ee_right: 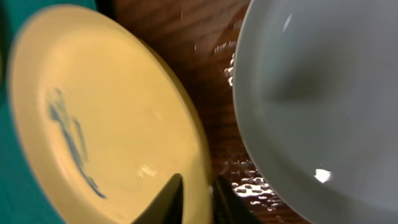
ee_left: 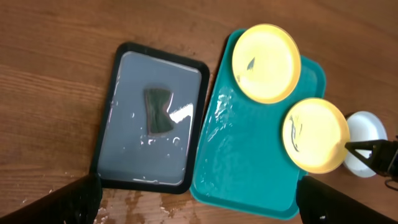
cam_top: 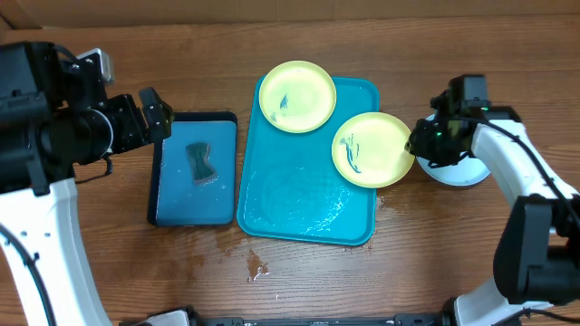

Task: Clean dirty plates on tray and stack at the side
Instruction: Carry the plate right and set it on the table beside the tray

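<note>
My left gripper grabs the dark sponge across its narrow middle (cam_top: 200,162) (ee_left: 157,111) next, which leaves its broad ends free to clean the plate.
Two lime-yellow plates lie on the wet turquoise tray (cam_top: 290,199). One (cam_top: 297,96) sits at the far end with a small dark smear. The other (cam_top: 372,149) overhangs the tray's right rim and carries a blue-green smear (ee_right: 68,134). My right gripper (ee_right: 199,180) is closing on this plate's right rim, one finger on top and one outside the edge. A pale blue plate (cam_top: 458,170) rests on the bare wood just right of it, partly under the right arm. My left gripper (cam_top: 154,113) hovers wide open at the left, holding nothing.
A smaller black-rimmed blue tray (cam_top: 193,204) with a dark sponge (cam_top: 201,161) lies left of the turquoise tray. Water spots (cam_top: 258,267) mark the wood in front of the trays, and drops glisten between the two right-hand plates (ee_right: 249,186).
</note>
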Available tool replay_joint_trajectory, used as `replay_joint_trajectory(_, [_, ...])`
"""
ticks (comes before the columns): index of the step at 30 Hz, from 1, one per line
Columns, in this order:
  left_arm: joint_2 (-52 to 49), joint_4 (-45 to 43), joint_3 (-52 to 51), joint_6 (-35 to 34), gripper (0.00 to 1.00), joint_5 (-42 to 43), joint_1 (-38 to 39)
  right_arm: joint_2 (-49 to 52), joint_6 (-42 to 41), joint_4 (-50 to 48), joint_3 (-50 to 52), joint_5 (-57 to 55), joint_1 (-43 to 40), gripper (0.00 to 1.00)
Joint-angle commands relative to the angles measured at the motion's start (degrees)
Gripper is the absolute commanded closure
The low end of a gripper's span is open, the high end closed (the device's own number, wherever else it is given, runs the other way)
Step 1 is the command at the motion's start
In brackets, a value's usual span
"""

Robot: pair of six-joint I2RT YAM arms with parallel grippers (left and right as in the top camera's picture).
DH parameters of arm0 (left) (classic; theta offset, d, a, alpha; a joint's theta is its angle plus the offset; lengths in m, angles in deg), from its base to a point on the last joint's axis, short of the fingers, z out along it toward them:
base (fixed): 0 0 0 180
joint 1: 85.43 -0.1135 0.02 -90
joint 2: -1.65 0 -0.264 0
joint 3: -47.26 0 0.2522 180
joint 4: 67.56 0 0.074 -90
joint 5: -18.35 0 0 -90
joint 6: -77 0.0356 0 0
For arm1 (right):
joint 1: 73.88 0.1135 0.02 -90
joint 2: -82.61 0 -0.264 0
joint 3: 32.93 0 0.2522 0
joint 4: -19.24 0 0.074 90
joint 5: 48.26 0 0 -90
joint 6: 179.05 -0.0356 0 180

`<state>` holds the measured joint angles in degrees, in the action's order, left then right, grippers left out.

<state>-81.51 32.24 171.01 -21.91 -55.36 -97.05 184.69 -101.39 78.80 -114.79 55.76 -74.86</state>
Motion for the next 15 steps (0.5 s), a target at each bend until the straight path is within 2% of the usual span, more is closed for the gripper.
replay_joint_trajectory(1, [-2.51, 0.59, -1.18, 1.46, 0.00, -0.22, 0.39, 1.40, -1.62, -0.11, 1.05, -1.81, 0.39, 0.94])
replay_joint_trajectory(9, [-6.36, 0.98, -5.14, 2.75, 0.06, -0.17, 0.50, -1.53, -2.21, 2.91, -0.17, -1.18, 0.68, 0.95])
replay_joint_trajectory(10, [-6.60, 0.96, -5.42, 2.75, 0.07, -0.17, 0.50, -2.01, -2.21, 2.75, -0.17, -1.16, 0.83, 0.89])
replay_joint_trajectory(12, [-6.84, 0.83, -5.51, 2.78, 0.07, -0.17, 0.50, -2.43, -2.23, 2.69, -0.17, -1.62, 1.03, 0.65])
replay_joint_trajectory(15, [-6.60, 0.55, -5.49, 2.91, 0.07, -0.17, 0.50, -2.08, -2.25, 2.34, -0.11, -3.93, 1.03, 0.51])
